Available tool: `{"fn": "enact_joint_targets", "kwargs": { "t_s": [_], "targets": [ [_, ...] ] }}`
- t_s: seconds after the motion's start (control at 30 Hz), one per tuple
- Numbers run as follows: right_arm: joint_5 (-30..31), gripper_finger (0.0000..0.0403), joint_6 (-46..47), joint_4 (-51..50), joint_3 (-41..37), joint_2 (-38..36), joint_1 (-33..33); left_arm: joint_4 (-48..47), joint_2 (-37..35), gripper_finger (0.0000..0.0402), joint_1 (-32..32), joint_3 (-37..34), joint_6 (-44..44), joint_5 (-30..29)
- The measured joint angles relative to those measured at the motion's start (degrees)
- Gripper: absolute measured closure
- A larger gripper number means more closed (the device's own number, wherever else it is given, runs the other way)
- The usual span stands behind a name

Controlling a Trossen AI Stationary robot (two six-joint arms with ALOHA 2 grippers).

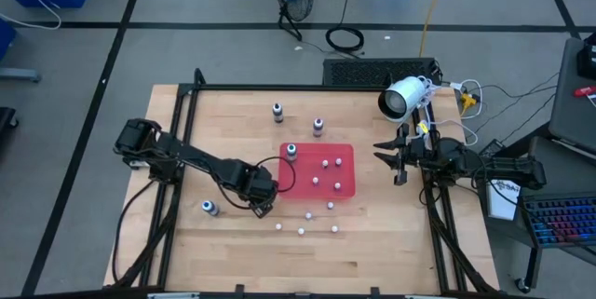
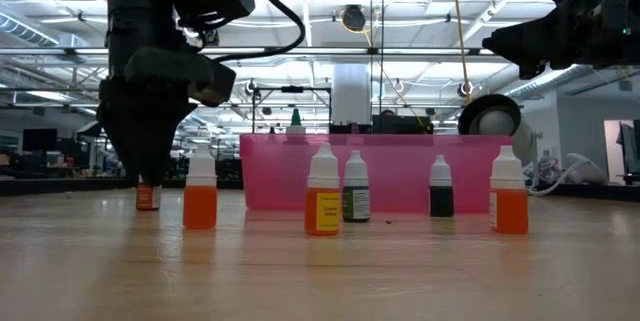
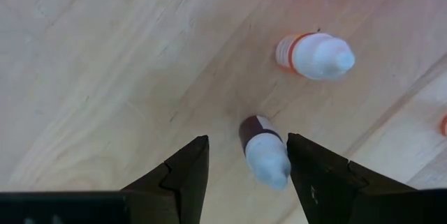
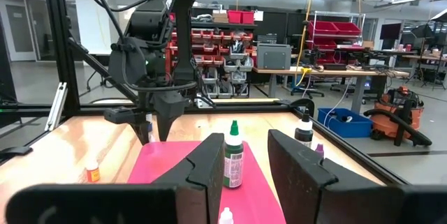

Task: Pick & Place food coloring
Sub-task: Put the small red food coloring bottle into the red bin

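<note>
My left gripper grabs the small red-brown bottle's white cap next, to place the bottle in the red tray.
My left gripper points down near the red tray's near-left corner, open. In the left wrist view its fingers stand on either side of a small red-brown bottle with a white cap, upright on the table; I see no touch. The low view shows that bottle just below the gripper. A green bottle stands in the tray. A dark one and a purple one stand beyond it. Another bottle stands to the left. My right gripper waits open, right of the tray.
Several small white-capped bottles stand inside the tray and on the table in front of it, among them an orange one close to my left gripper, a yellow one and another orange one. A white lamp sits at the far right corner.
</note>
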Motion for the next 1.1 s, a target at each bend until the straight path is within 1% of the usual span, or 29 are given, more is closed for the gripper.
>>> {"fn": "enact_joint_targets", "kwargs": {
  "t_s": [0.13,0.23,0.33,0.6,0.67,0.8,0.93,1.1],
  "targets": [
    [0.0,0.0303,0.0,0.0,-0.01,0.0,0.0,0.0,0.0,0.021,0.0,0.0,0.42,-0.1],
    [-0.01,0.0303,0.0,0.0,0.01,0.0,0.0,-0.02,0.0,0.0219,0.0,0.01,0.43,-0.02],
    [0.0,0.0303,0.0,0.0,0.01,0.0,0.0,-0.02,0.0,0.024,0.0,0.02,0.43,0.12],
    [-0.02,0.0303,0.0,0.0,0.01,0.0,0.0,-0.02,0.0,0.031,0.02,0.02,0.5,0.09],
    [-0.01,0.0303,0.0,0.0,0.0,0.0,0.0,-0.02,0.0,0.0324,0.02,0.04,1.84,0.09],
    [-0.02,0.0303,0.0,0.0,0.01,0.0,0.0,-0.98,0.04,0.0332,0.04,0.66,4.23,0.08],
    [0.0,0.0303,0.0,0.0,0.0,0.0,0.0,-6.63,0.09,0.0332,0.04,5.11,7.15,-1.3],
    [-0.02,0.0303,0.0,0.0,0.0,0.0,0.0,-19.66,0.07,0.0332,0.14,16.28,10.26,-7.88]
  ]
}}
